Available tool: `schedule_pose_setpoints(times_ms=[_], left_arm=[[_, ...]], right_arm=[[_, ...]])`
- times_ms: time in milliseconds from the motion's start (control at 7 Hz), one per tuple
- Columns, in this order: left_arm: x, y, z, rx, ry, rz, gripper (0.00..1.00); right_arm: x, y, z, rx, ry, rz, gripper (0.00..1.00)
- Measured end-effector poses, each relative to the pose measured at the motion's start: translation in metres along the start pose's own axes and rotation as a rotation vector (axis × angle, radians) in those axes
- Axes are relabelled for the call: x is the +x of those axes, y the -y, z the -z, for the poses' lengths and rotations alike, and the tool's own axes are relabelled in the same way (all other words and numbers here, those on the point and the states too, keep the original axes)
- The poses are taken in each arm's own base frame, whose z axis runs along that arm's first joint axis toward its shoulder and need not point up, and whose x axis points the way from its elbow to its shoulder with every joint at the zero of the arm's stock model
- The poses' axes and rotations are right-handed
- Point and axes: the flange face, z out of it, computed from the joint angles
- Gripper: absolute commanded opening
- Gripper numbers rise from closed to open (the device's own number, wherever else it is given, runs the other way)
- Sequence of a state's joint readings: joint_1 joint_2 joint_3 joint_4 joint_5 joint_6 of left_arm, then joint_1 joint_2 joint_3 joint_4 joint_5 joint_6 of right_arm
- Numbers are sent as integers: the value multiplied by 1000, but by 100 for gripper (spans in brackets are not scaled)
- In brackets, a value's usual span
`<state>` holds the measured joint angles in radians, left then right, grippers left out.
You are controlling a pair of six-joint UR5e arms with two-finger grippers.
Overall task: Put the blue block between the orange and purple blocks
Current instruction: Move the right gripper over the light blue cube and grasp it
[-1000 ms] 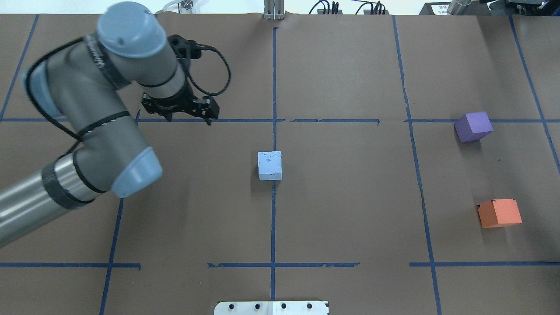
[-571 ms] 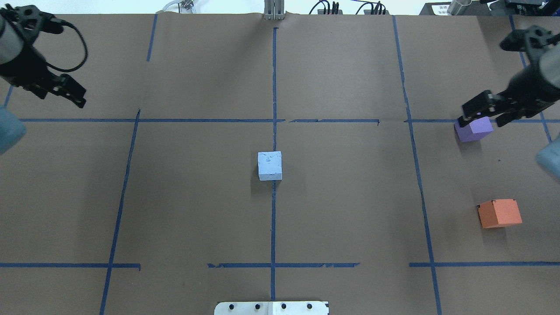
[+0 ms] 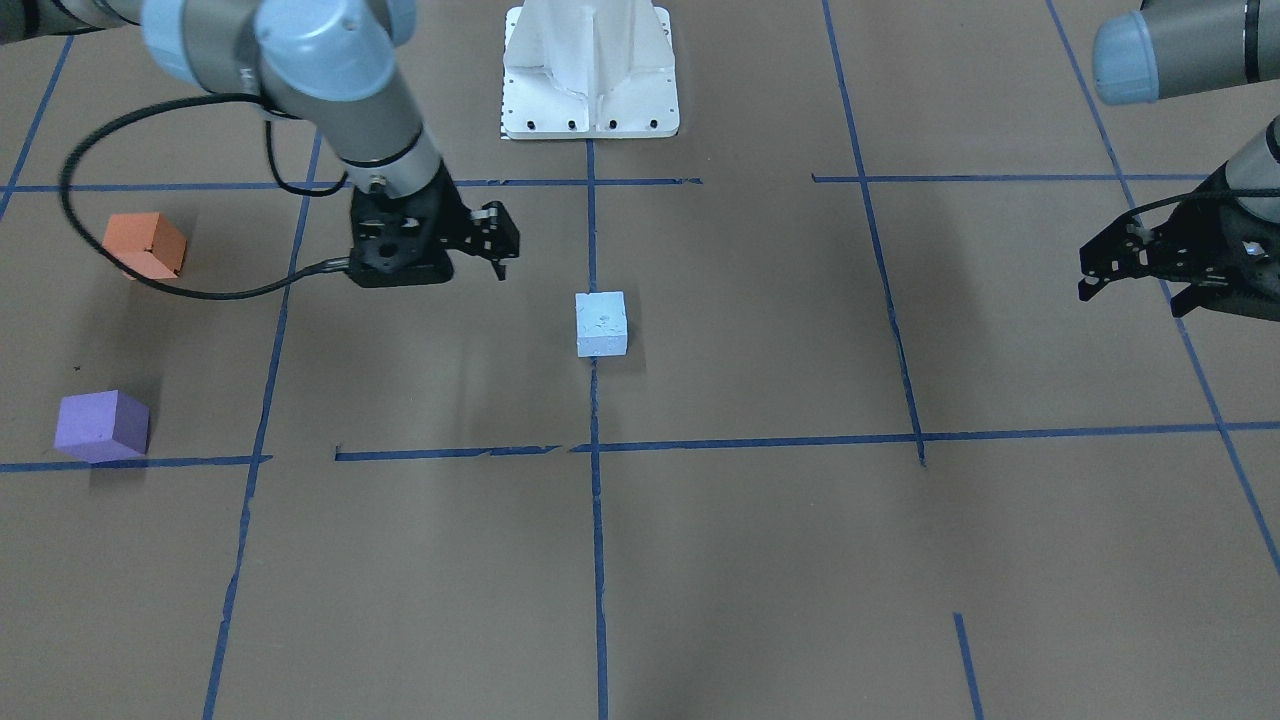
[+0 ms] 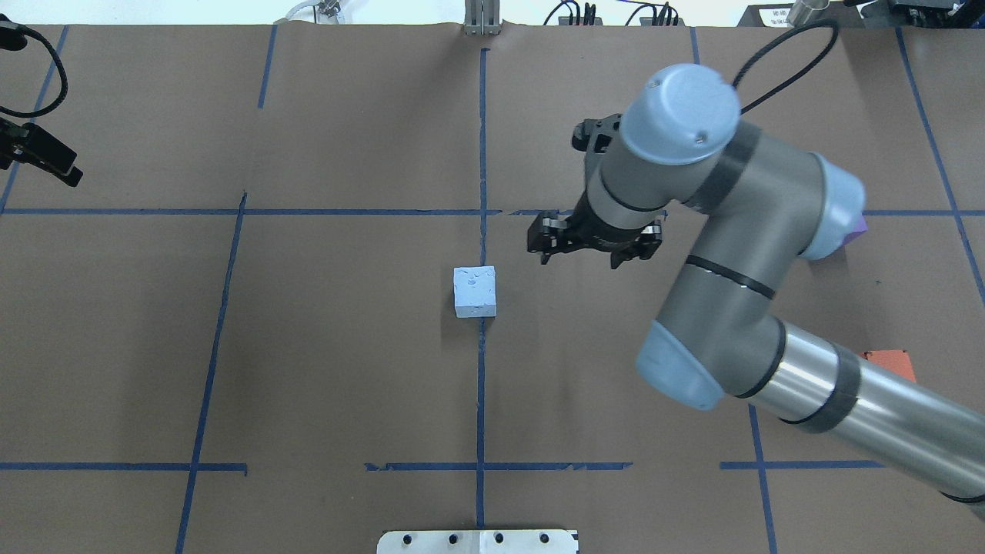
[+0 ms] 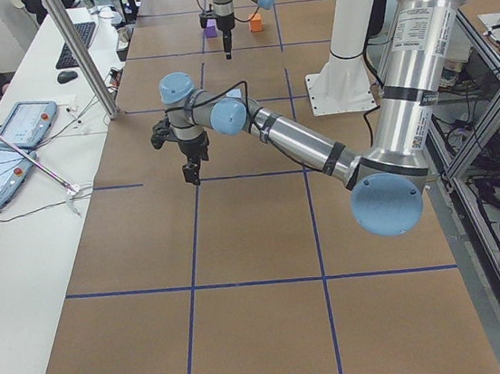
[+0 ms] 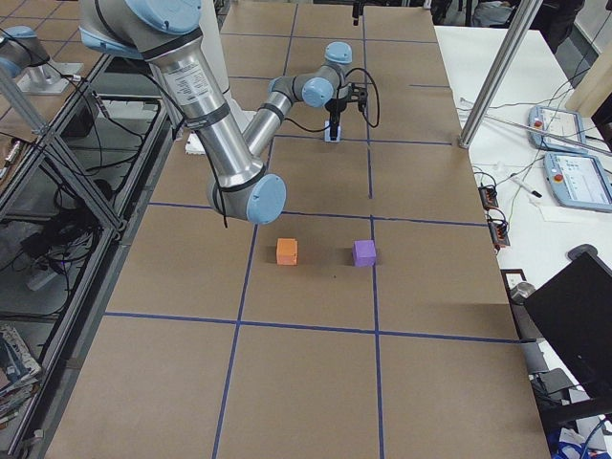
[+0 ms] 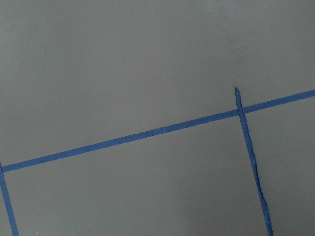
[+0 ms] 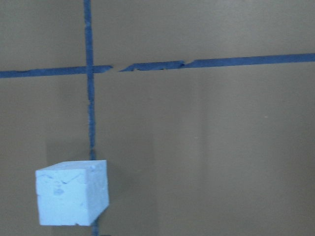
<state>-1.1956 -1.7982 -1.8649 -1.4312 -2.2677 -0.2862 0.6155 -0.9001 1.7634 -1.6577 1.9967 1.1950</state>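
I will next grab the pale blue block by its body (image 3: pixel 601 324) (image 8: pixel 72 192) with my right gripper, to place it between the orange and purple blocks.
The light blue block (image 4: pixel 475 292) sits on the brown table at the middle, on a blue tape line; it also shows in the front view (image 3: pixel 601 323) and low left in the right wrist view (image 8: pixel 72 199). My right gripper (image 4: pixel 579 260) is open and empty, above the table just right of and beyond the block, not touching it (image 3: pixel 425 275). The orange block (image 3: pixel 145 245) and purple block (image 3: pixel 102 425) stand apart at the table's right end; my right arm hides most of both in the overhead view. My left gripper (image 3: pixel 1135 295) is open and empty at the far left edge (image 4: pixel 35 150).
The robot's white base plate (image 4: pixel 477 541) is at the near table edge. Blue tape lines (image 4: pixel 481 154) form a grid on the brown paper. In the left side view a white operators' bench with tablets (image 5: pixel 15 134) and a metal pole (image 5: pixel 78 53) stand along the table's left side.
My right arm has swung in from over the purple block to the middle, beside the blue block. My left gripper has pulled back farther to the left edge. The blocks have not moved.
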Motion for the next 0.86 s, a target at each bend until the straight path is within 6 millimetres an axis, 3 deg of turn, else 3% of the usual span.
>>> schedule_pose_setpoints(times_ms=[286,571,857], left_arm=[[-1,-1,0,-1,-1,4,100],[-1,-1,0,-1,-2,15,100],[-1,-1,0,0,-2,19,100]], right_arm=[[-71,-4,-34,9,-42,-19,100],[-104,-5,-56,16,-81,-13,100],[-118,-7,-70,27,-104,-1,100]])
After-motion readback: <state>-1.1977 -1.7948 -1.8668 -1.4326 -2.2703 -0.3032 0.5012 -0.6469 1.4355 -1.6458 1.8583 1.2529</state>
